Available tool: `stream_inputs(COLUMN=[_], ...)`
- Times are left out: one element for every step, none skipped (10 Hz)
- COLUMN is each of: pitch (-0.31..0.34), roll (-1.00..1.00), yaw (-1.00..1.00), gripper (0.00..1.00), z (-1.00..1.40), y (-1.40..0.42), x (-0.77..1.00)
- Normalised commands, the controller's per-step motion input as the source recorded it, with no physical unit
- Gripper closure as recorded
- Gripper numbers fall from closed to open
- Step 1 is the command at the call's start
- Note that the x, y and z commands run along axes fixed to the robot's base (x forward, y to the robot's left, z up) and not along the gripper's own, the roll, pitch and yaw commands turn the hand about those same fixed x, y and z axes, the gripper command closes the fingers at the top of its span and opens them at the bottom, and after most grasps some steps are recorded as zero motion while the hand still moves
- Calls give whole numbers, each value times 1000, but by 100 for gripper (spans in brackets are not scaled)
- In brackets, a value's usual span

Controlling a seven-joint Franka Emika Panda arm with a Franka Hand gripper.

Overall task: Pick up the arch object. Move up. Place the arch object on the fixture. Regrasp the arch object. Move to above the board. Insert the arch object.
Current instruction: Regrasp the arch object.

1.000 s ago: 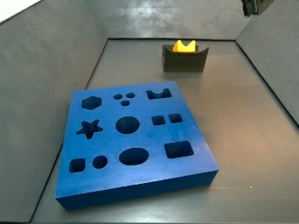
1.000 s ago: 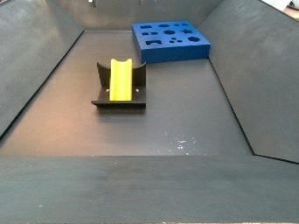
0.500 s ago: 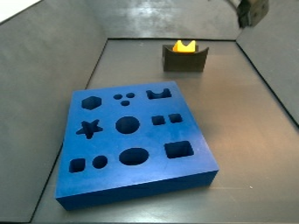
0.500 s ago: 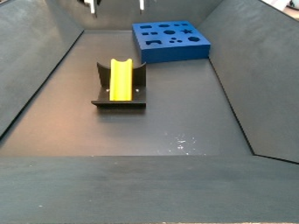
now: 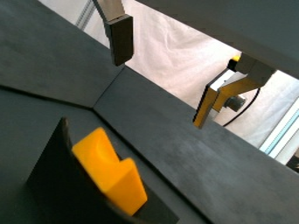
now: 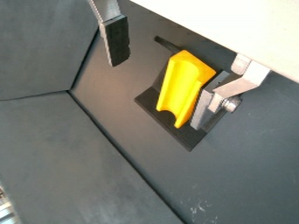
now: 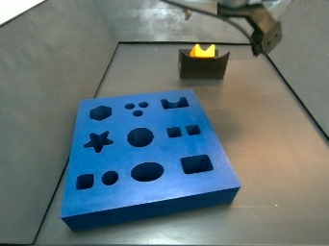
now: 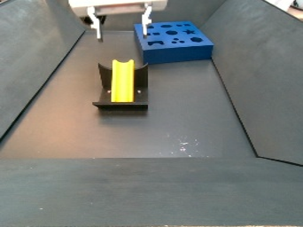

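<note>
The yellow arch object needs to go into the board (image 7: pixel 148 154), so my gripper will next grip it by its raised arch body (image 7: pixel 203 51).
The yellow arch object (image 8: pixel 122 78) lies in the dip of the dark fixture (image 8: pixel 120 103) on the floor; both side views show it (image 7: pixel 201 50) on the fixture (image 7: pixel 203 65). My gripper (image 8: pixel 120 24) hangs above the fixture's far end, open and empty, with its fingers (image 8: pixel 94 26) spread wide. It sits at the upper right in a side view (image 7: pixel 264 35). Both wrist views show the arch object (image 6: pixel 183 81) (image 5: pixel 110 169) below, between the spread fingers (image 6: pixel 115 39) (image 5: pixel 118 40), apart from them. The blue board (image 7: pixel 148 154) with shaped holes lies apart from the fixture.
Grey sloping walls (image 8: pixel 42 62) enclose the dark floor (image 8: pixel 166 133). The board also shows at the far end (image 8: pixel 174 41), to the right of the gripper. A wall stands close behind the fixture (image 7: pixel 193 24).
The gripper has come down from the top edge of both side views toward the fixture, fingers still spread. The arch object, fixture and board have not moved.
</note>
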Motion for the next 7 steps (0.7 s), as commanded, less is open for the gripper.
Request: stream_inputs(pitch=[-47, -44, -35, -36, -37, -35, -36], roll=[68, 68, 69, 67, 65, 63, 66], yaw=[30, 20, 13, 11, 10, 9, 8], gripper=[0, 0, 0, 0, 0, 0, 0], z=[-1000, -1000, -1000, -1000, -1000, -910, -800], y=[42, 33, 31, 25, 23, 19, 14], x=[79, 89, 96, 103, 102, 91, 85])
